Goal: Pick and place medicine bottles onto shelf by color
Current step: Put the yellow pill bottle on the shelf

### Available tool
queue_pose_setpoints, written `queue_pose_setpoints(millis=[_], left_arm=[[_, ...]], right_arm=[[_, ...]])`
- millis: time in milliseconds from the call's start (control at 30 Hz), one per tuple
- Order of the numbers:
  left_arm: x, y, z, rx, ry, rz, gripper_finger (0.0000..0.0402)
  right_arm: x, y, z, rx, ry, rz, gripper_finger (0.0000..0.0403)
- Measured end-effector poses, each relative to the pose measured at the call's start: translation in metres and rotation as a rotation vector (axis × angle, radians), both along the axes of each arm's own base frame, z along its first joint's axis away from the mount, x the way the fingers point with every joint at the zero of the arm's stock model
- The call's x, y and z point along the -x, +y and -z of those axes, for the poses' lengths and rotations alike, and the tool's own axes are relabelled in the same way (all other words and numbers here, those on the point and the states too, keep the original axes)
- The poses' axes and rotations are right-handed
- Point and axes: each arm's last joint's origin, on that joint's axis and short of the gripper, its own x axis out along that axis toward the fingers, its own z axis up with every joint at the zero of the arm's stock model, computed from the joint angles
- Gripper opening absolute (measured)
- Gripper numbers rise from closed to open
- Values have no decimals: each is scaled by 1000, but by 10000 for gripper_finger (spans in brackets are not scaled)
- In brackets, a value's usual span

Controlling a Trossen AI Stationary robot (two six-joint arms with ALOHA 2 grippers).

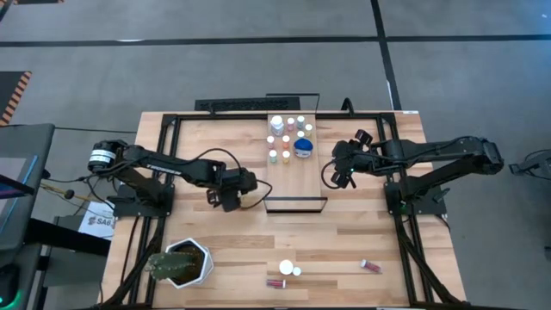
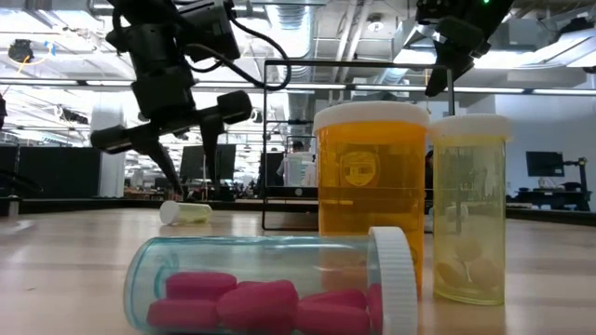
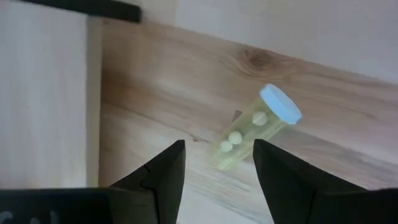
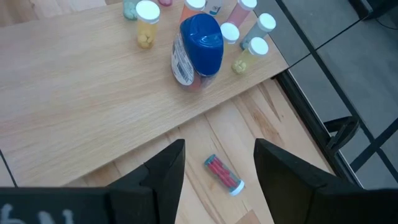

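Note:
My left gripper reaches the yellow vial next and grips its clear body (image 3: 244,137), to put the vial on the shelf by color.
The shelf (image 1: 295,185) is a light-wood board with a dark frame at its near end. Several medicine bottles (image 1: 288,136) stand at its far end, among them a wide blue-capped one (image 4: 198,50). My left gripper (image 3: 217,146) is open above the table, just left of the shelf. A pale yellow vial (image 3: 255,134) with a white cap lies on its side below and ahead of its fingers. My right gripper (image 4: 219,144) is open above the table, right of the shelf. A small vial of red pills (image 4: 222,174) lies on the wood below it.
Near the front edge lie or stand more bottles: two white-capped ones (image 1: 289,269), a red one (image 1: 275,282) and another red one (image 1: 370,265). A white hexagonal plant pot (image 1: 185,263) stands at the near left. Dark frame rails (image 1: 172,120) border the table.

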Motion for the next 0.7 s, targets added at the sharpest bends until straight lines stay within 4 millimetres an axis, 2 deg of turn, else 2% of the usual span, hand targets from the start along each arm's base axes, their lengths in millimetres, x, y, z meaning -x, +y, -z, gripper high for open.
queue_pose_setpoints(millis=[333,700], left_arm=[[0,6,7,-86,59,178,177],[-7,6,20,-91,78,297,177]], right_arm=[[0,0,0,0,-1,0,214],[-1,0,0,0,-8,0,214]])
